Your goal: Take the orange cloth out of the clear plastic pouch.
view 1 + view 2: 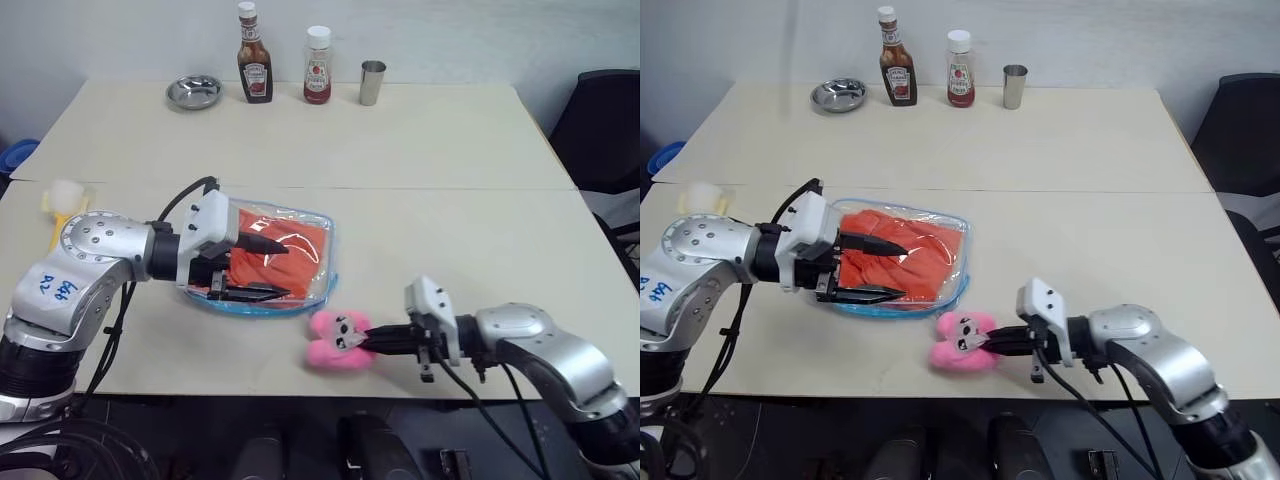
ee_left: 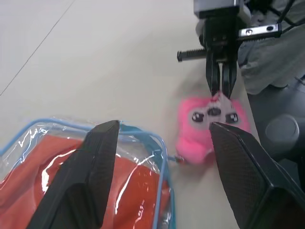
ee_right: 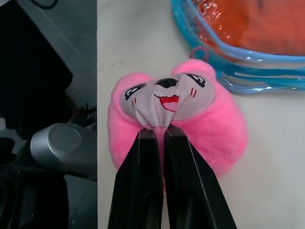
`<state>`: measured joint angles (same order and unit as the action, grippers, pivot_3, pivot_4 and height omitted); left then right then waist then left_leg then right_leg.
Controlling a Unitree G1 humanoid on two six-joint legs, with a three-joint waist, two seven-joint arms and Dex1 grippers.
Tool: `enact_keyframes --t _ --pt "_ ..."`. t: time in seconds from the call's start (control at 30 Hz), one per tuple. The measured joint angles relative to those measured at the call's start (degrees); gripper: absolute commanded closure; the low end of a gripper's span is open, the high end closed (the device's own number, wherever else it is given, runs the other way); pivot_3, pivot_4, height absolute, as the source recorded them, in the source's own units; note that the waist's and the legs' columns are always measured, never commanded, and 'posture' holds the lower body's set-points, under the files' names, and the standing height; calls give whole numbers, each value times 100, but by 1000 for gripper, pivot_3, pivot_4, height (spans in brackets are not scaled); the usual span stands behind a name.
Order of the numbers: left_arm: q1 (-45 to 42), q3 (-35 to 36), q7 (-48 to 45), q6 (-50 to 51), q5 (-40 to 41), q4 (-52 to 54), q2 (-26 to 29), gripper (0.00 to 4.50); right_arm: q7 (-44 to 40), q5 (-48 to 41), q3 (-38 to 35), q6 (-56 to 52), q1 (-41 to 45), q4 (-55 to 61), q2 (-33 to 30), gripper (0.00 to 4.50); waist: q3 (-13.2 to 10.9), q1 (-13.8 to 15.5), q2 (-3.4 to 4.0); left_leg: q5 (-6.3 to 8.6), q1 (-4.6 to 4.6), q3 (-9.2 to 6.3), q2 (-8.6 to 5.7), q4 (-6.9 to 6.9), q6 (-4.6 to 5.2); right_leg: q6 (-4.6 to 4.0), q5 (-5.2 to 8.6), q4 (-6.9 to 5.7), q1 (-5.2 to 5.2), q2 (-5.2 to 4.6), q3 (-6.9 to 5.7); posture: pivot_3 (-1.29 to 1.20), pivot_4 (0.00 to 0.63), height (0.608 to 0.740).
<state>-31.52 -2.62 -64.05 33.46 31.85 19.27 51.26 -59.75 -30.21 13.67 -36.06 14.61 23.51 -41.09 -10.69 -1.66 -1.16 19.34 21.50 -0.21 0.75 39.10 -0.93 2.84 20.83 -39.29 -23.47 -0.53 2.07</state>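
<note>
My left gripper grabs the pink plush toy next, since the toy is attached to the pouch's (image 1: 318,262) zipper and makes a big, soft handle for pulling it.
The clear plastic pouch (image 1: 318,262) with light blue edging lies flat on the table, the orange cloth (image 1: 305,240) inside it. My left gripper (image 1: 286,270) is open over the pouch's left part, its black fingers (image 2: 100,162) spread wide and pointing right. A pink plush charm (image 1: 335,340) lies by the pouch's near right corner, joined to it by a small ring. My right gripper (image 3: 159,134) is shut on the plush charm, pinching the grey fabric of its face; it also appears as the right gripper (image 2: 220,90) in the left wrist view.
Along the table's far edge stand a metal bowl (image 1: 194,91), two ketchup bottles (image 1: 254,68) (image 1: 318,67) and a metal cup (image 1: 372,83). A yellow and white object (image 1: 62,203) lies at the left. A black chair (image 1: 608,130) stands to the right.
</note>
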Motion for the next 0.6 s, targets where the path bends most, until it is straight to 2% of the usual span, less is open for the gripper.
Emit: enact_keyframes --t 0.03,0.13,0.37,0.6 --pt "-13 -60 -22 -32 -59 -12 -26 1320 -3 37 67 24 70 -77 67 4480 0 2 0 0 0 -1 0 1 0 0 0 1 1 -1 0 0 150 740" --pt "-17 -246 -113 -177 -242 -40 -87 1320 23 255 235 116 277 -241 190 3783 0 3 0 -1 -1 -2 0 2 -1 0 0 -2 1 0 -1 0 150 740" --pt "-28 -720 -303 -345 -546 -82 -290 1320 45 499 221 346 -29 -21 101 1379 1 12 -1 0 0 -3 0 2 -1 0 0 -3 2 -1 -2 0 150 740" --pt "-335 -1514 -779 -508 -869 -130 -629 1320 -18 381 -349 313 -351 950 -613 1379 1 5 -1 0 0 -2 -2 3 -1 0 0 -4 1 1 0 0 150 740"
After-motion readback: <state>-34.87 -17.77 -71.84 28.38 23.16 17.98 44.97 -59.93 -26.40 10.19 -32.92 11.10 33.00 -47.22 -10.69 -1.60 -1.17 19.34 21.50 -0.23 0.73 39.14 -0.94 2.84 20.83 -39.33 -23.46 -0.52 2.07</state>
